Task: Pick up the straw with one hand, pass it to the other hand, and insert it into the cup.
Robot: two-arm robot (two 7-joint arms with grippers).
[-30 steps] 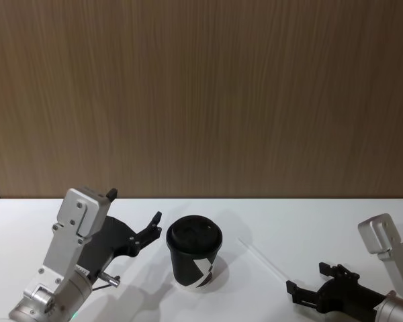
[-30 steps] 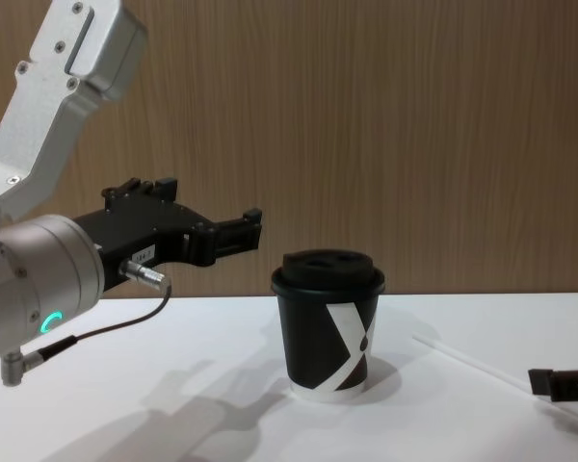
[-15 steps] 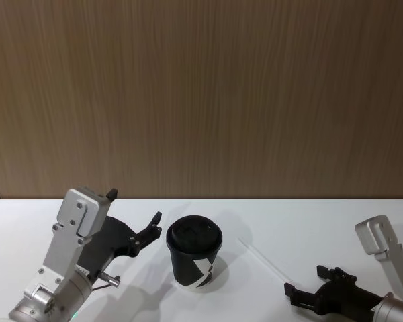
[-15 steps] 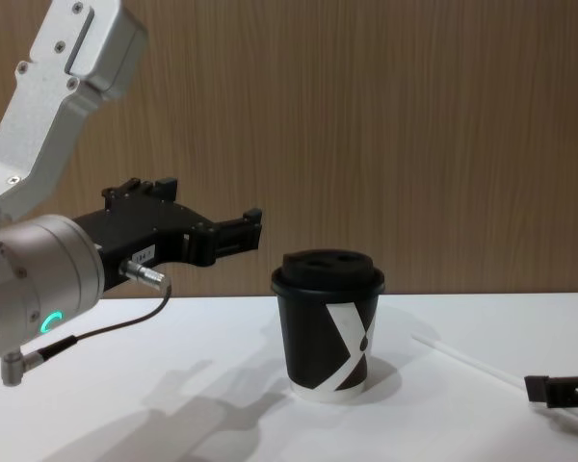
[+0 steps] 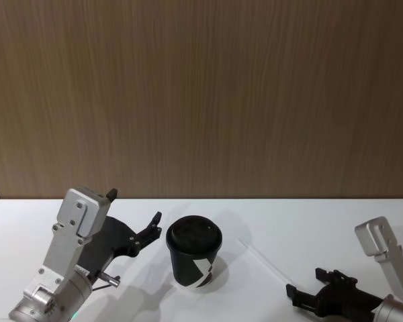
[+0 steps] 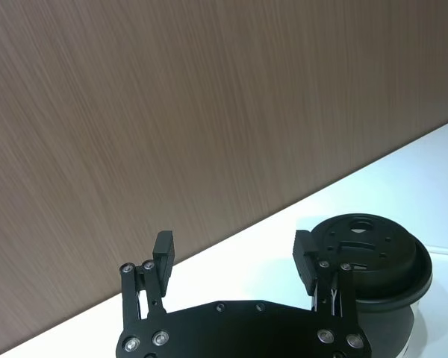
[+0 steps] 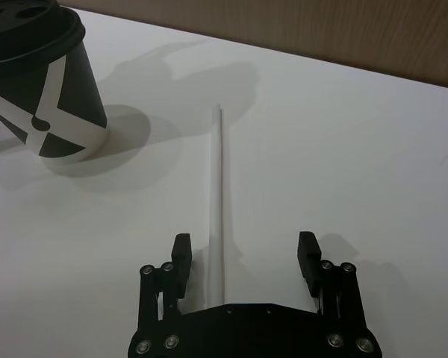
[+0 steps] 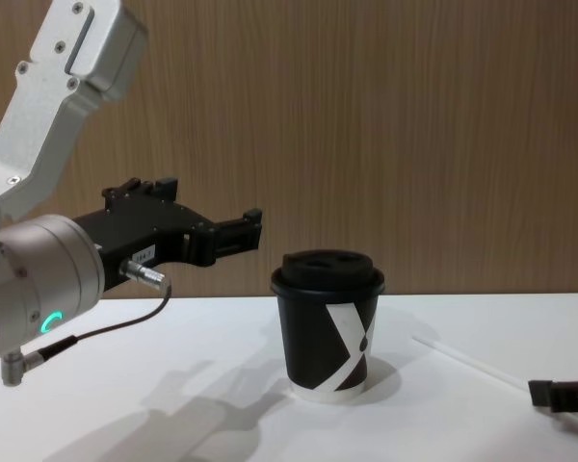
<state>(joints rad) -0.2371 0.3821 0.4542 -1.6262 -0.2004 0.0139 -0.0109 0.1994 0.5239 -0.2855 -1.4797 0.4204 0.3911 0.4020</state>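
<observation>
I should grab the straw by its lower end (image 5: 286, 280) with my right gripper, so the white straw's upper length (image 5: 248, 247) stays free for my left gripper.
The straw (image 5: 265, 260) lies flat on the white table to the right of the cup (image 5: 194, 255), a black paper cup with a lid and a white X mark that stands upright. My right gripper (image 5: 305, 284) is low over the straw's near end and open. In the right wrist view the straw (image 7: 219, 200) runs between the fingers of the gripper (image 7: 244, 252), closer to one finger, with the cup (image 7: 43, 88) farther off. My left gripper (image 5: 133, 208) hovers open to the left of the cup, level with its lid (image 6: 366, 247), and holds nothing.
A thin black cable with a metal plug (image 8: 140, 274) hangs from the left wrist above the table. A wood-panelled wall (image 5: 201, 94) closes the back of the table. White tabletop (image 5: 309, 228) stretches behind the straw and in front of the cup.
My right gripper has sunk slightly closer to the table over the straw's near end. The left arm, cup and straw have not moved.
</observation>
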